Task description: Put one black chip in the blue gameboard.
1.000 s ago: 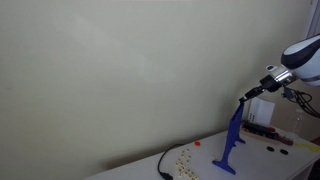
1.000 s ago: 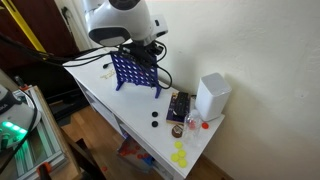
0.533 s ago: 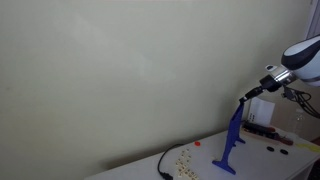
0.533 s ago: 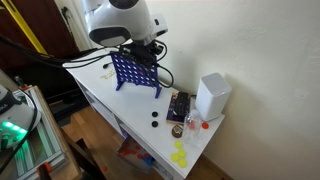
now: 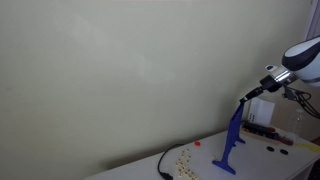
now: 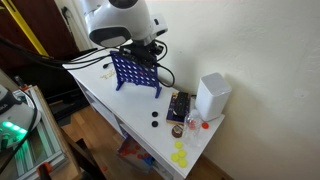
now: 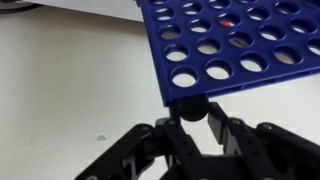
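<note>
The black chip's lower edge meets the slot in the blue gameboard's top edge [image 5: 240,105], so my gripper lets go of the black chip now.
The blue gameboard stands upright on the white table in both exterior views [image 5: 231,143] [image 6: 134,72]. In the wrist view its grid of holes [image 7: 235,45] fills the upper right. My gripper [image 7: 191,115] is shut on a black chip [image 7: 190,108], held right at the board's top edge near one end. In the exterior views the gripper [image 5: 245,98] [image 6: 140,45] hovers just over the board's top. Two loose black chips [image 6: 154,121] lie on the table in front of the board.
A white box [image 6: 212,96] stands near the wall beside a dark tray [image 6: 179,107]. Yellow chips [image 6: 180,155] and a red piece [image 6: 178,131] lie at the table's near end. Cables [image 6: 95,57] run behind the board. Small cream tiles [image 5: 182,157] lie beside a cable.
</note>
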Robot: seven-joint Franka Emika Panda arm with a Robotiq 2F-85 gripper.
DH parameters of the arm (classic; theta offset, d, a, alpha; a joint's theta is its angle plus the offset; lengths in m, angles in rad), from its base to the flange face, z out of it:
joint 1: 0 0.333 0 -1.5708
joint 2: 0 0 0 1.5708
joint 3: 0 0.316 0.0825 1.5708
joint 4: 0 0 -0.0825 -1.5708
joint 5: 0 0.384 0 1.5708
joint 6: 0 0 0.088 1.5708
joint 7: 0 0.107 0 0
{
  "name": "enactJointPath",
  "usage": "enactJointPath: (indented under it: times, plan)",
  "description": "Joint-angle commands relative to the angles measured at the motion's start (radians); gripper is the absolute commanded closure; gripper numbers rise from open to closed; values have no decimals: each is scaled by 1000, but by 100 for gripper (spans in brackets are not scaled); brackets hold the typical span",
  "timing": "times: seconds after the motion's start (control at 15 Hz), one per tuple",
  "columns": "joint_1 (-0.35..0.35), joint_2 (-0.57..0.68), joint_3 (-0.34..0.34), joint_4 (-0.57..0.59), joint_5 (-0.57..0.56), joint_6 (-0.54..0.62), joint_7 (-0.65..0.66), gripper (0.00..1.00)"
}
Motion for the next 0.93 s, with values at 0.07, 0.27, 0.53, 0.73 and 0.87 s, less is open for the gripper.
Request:
enactJointPath:
  times: [0.07,0.27,0.53,0.73,0.87]
  plan:
    - [-1,-17,-19,-13,-42,7,30,41]
    - [-3,-12,-16,-13,-40,6,32,26]
    - [-13,3,-4,-15,-38,1,28,1]
    - [-20,11,6,-22,-37,-4,27,0]
    - [-24,21,15,-23,-37,-7,25,0]
